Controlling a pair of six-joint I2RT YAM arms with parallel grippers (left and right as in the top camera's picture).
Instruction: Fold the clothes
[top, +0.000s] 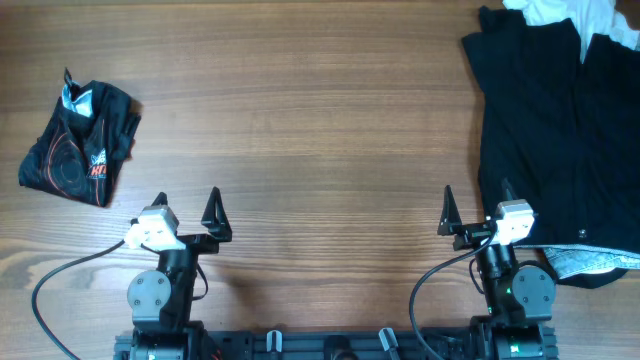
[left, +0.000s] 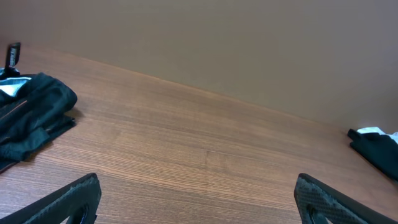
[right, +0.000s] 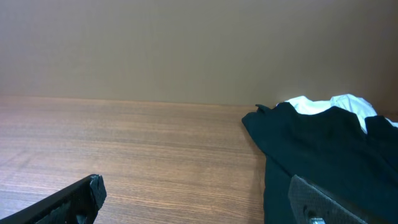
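Note:
The large unfolded black garment (top: 560, 140) needs to be spread out for folding, so my right gripper should next grab it by its edge that faces the open table.
A folded black garment with red and white print (top: 80, 143) lies at the table's left; it also shows in the left wrist view (left: 30, 115). A large unfolded black garment (top: 560, 140) is spread at the right, with a white garment (top: 575, 15) at its top edge; both show in the right wrist view (right: 323, 155). My left gripper (top: 186, 205) is open and empty near the front edge, well right of the folded garment. My right gripper (top: 477, 200) is open and empty, its right finger at the black garment's left edge.
The wooden table (top: 300, 120) stretches between the two garments. Cables loop from both grippers back (top: 60, 280) toward the front edge. A plain brown wall stands behind the table in both wrist views.

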